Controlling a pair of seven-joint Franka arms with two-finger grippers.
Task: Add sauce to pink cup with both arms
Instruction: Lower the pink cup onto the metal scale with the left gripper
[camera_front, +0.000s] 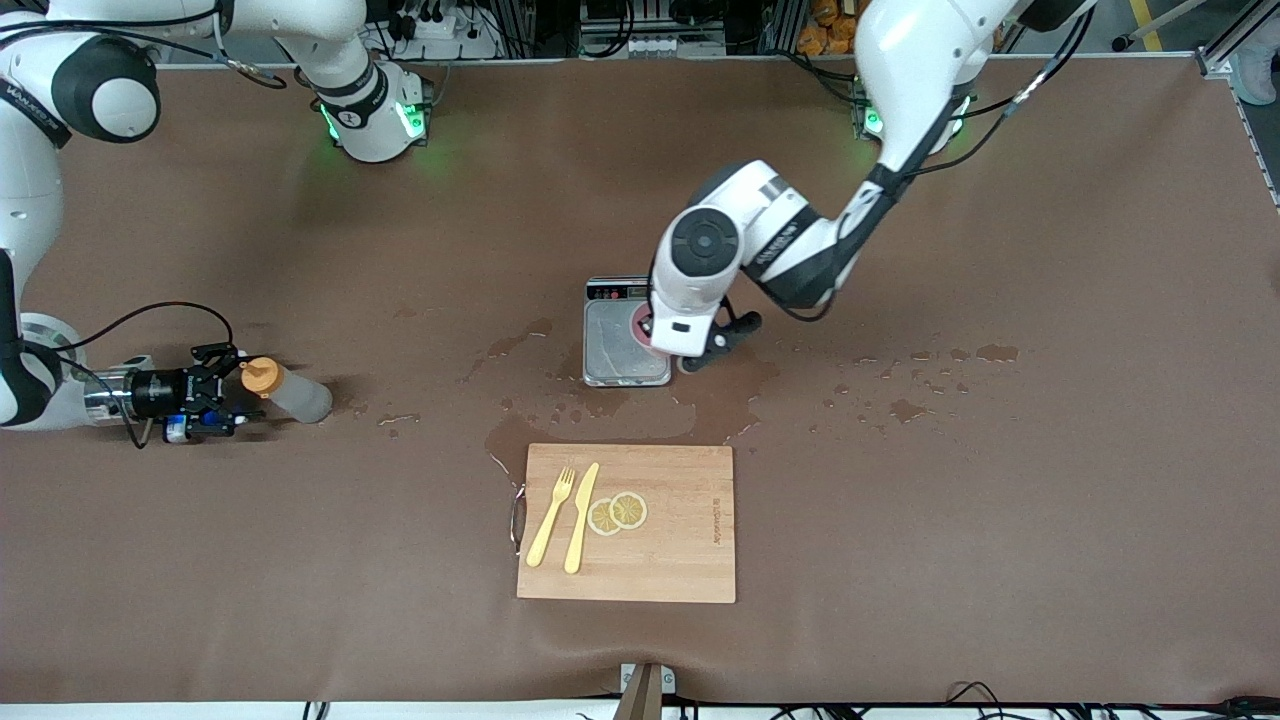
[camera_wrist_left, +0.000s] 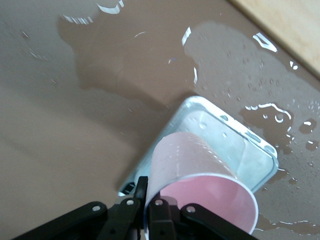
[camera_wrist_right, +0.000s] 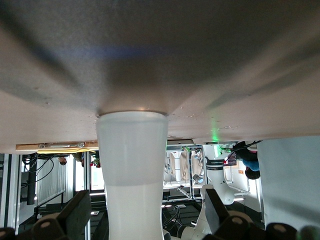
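Observation:
The robot's right gripper isn't ready to close on the bottle yet and should move about 4 cm toward the bottle and about 1 cm down first: in the front view, its fingers are short of the bottle's clear body (camera_front: 301, 397) below its orange cap (camera_front: 260, 376).
The sauce bottle (camera_front: 292, 392) stands upright on the table at the right arm's end, orange cap (camera_front: 260, 376) up, in front of my right gripper (camera_front: 238, 388). That gripper is low at the table and open. Its fingers (camera_wrist_right: 75, 215) are still short of the bottle's clear body, which is ahead of the gap between them. My left gripper (camera_front: 672, 350) is over the grey scale (camera_front: 612, 352) and is shut on the rim of the pink cup (camera_wrist_left: 200, 172), one finger (camera_wrist_left: 141, 192) outside the wall and one inside. The cup is over the scale's plate (camera_wrist_left: 252, 155). I cannot tell whether it rests on it. In the front view only a sliver of the cup (camera_front: 642, 328) shows.
A wooden cutting board (camera_front: 680, 540) lies nearer to the front camera than the scale, with a yellow fork (camera_front: 550, 518), a yellow knife (camera_front: 581, 518) and lemon slices (camera_front: 618, 512) on it. Wet patches (camera_front: 720, 395) spread round the scale and toward the left arm's end.

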